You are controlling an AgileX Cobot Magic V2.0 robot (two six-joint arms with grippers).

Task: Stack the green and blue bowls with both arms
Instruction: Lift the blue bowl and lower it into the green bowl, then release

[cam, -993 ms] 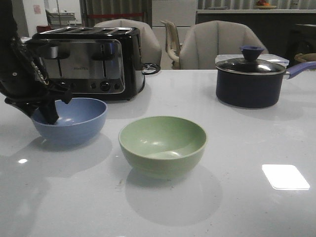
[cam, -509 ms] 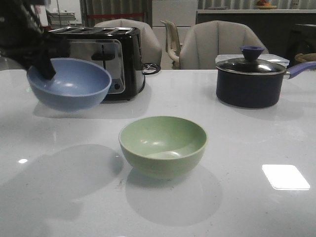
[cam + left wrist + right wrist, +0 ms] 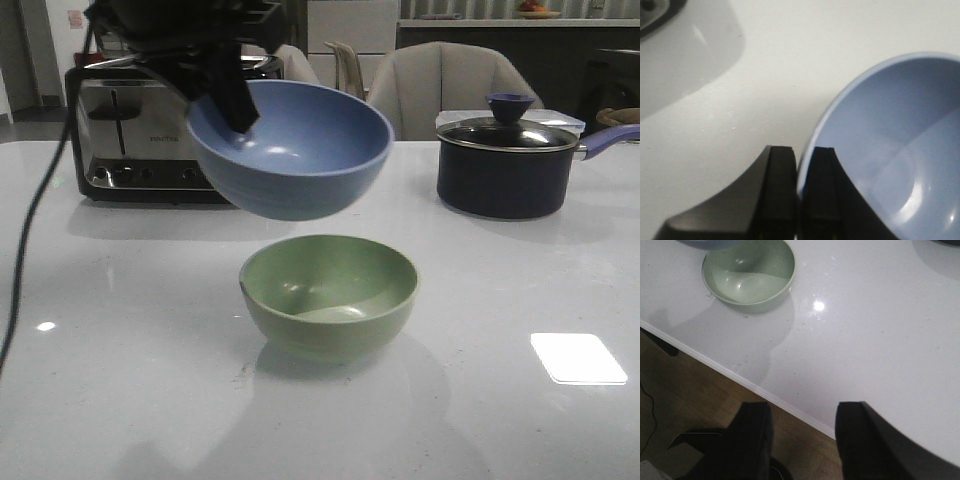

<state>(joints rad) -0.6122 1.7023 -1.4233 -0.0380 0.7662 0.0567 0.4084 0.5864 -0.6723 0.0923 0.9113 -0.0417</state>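
The blue bowl's base (image 3: 290, 205) is hanging above the pale green bowl's rim (image 3: 328, 240). My left gripper should keep its hold on the blue bowl and lower it about 8 cm first, then let go.
My left gripper (image 3: 232, 100) is shut on the rim of the dusty blue bowl (image 3: 295, 150) and holds it in the air, above and a little left of the pale green bowl (image 3: 328, 292). The green bowl stands upright on the white table. In the left wrist view the fingers (image 3: 781, 172) pinch the blue bowl's rim (image 3: 890, 145), one inside and one outside. My right gripper (image 3: 801, 412) is open and empty over the table's near edge; the green bowl (image 3: 749, 274) lies far ahead of it. The right gripper is out of the front view.
A black and chrome toaster (image 3: 150, 140) stands at the back left. A dark lidded saucepan (image 3: 508, 165) with a blue handle stands at the back right. Chairs stand behind the table. A black cable (image 3: 30, 230) hangs at the left. The table's edge (image 3: 740, 377) and wooden floor show below my right gripper.
My left gripper has lifted the blue bowl off the table at the left and carried it up and to the right, over the green bowl. The green bowl has not moved.
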